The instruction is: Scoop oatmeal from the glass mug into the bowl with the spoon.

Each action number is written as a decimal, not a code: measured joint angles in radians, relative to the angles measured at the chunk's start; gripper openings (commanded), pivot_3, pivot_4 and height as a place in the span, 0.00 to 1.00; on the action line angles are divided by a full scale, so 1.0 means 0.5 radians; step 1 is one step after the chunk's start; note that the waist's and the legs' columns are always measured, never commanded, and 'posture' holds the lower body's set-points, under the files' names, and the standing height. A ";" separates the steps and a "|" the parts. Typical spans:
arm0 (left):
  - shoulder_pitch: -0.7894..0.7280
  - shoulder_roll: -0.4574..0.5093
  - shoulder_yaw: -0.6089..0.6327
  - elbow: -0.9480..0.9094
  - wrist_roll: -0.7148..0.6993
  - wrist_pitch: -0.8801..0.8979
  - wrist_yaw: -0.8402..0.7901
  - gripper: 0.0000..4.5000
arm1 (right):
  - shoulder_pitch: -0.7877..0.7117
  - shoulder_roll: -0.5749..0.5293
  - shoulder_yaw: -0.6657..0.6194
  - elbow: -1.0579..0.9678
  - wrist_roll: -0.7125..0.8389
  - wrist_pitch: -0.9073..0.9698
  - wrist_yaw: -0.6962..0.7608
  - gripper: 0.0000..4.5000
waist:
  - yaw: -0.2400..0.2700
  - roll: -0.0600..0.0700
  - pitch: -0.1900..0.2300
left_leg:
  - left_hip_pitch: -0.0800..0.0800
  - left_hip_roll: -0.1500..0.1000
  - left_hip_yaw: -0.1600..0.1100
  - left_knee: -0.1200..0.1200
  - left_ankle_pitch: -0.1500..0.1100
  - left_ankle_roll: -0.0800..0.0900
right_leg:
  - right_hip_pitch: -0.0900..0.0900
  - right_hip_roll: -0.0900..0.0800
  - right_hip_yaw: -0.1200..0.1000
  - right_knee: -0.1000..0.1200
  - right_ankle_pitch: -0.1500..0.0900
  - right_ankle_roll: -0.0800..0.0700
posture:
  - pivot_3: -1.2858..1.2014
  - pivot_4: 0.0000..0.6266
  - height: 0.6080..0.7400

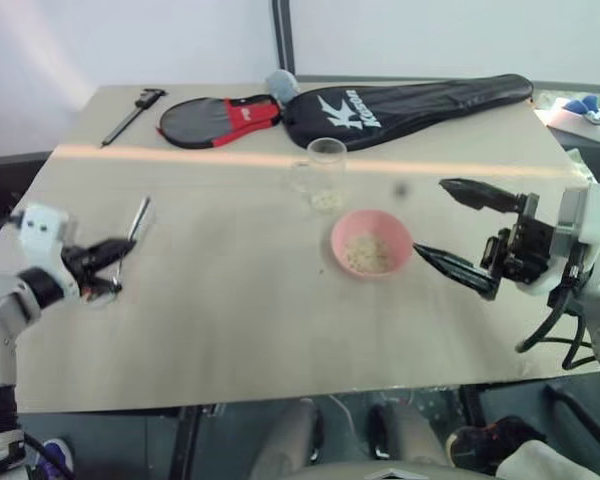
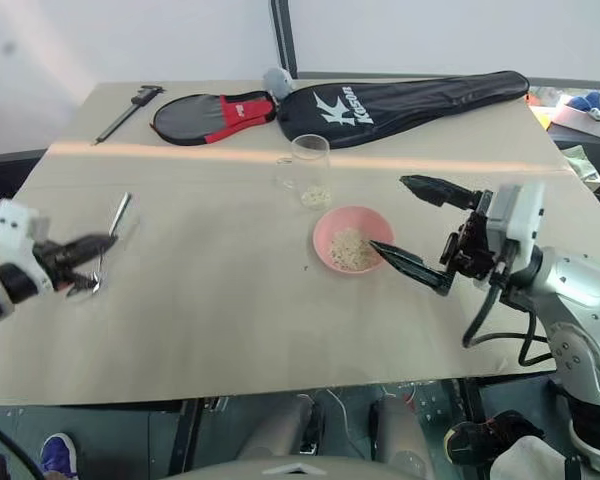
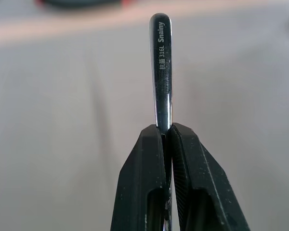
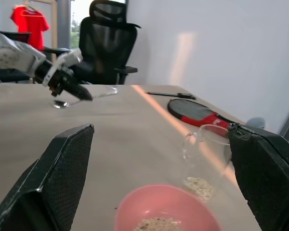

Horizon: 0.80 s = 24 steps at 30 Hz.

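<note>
My right gripper is about to grab the silver spoon by its handle (image 1: 138, 218), to scoop oatmeal from the glass mug (image 1: 326, 172) into the bowl.
On the left of the table my left gripper (image 1: 105, 257) is shut on the silver spoon (image 1: 140, 215), lifted just off the surface. In the left wrist view the spoon's handle (image 3: 162, 72) sticks out past the closed fingers (image 3: 145, 168). The glass mug (image 1: 326, 172) stands at mid-table with a little oatmeal (image 1: 327, 199) at its bottom. The pink bowl (image 1: 338, 234) sits just in front of the mug and holds some oatmeal (image 1: 368, 253). My right gripper (image 1: 430, 218) hangs open just right of the bowl, nothing between its fingers.
A black racket cover (image 1: 410, 100) and a red-and-grey one (image 1: 220, 118) lie along the far edge. A dark caliper-like tool (image 1: 132, 112) lies at the far left corner. A black office chair (image 4: 108, 38) stands beyond the table.
</note>
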 measured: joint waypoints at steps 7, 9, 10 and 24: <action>-0.359 -0.118 -0.020 -0.196 -0.104 -0.040 0.167 0.02 | -0.534 -0.098 0.044 0.050 0.175 0.582 -0.335 1.00 | -0.023 0.000 0.001 | 0.001 0.000 0.000 -0.001 0.001 -0.001 | -0.001 0.003 0.001 0.001 0.000 0.000 | 0.52 0.24 1.00; -0.428 -0.236 -0.086 -0.267 -0.097 -0.155 0.176 0.02 | -0.719 -0.018 0.075 0.132 0.212 0.745 -0.495 1.00 | -0.019 0.001 0.001 | 0.000 -0.001 0.000 0.001 0.001 -0.001 | -0.001 0.002 0.001 0.001 0.000 0.000 | 0.52 0.24 1.00; -0.452 -0.292 -0.133 -0.303 -0.096 -0.223 0.166 0.02 | -0.800 0.035 0.094 0.156 0.234 0.816 -0.573 1.00 | -0.016 0.000 0.001 | 0.000 -0.001 0.000 0.001 0.001 -0.001 | -0.001 0.002 0.001 0.001 0.000 0.000 | 0.52 0.24 1.00; -0.605 -0.538 -0.758 -0.677 0.050 -0.685 -0.005 0.00 | -1.354 0.809 0.029 0.540 0.953 1.421 -1.483 0.82 | -0.058 0.000 0.001 | -0.022 -0.004 -0.001 0.010 0.005 -0.006 | -0.023 0.006 0.000 0.012 0.000 0.000 | 0.52 0.24 1.00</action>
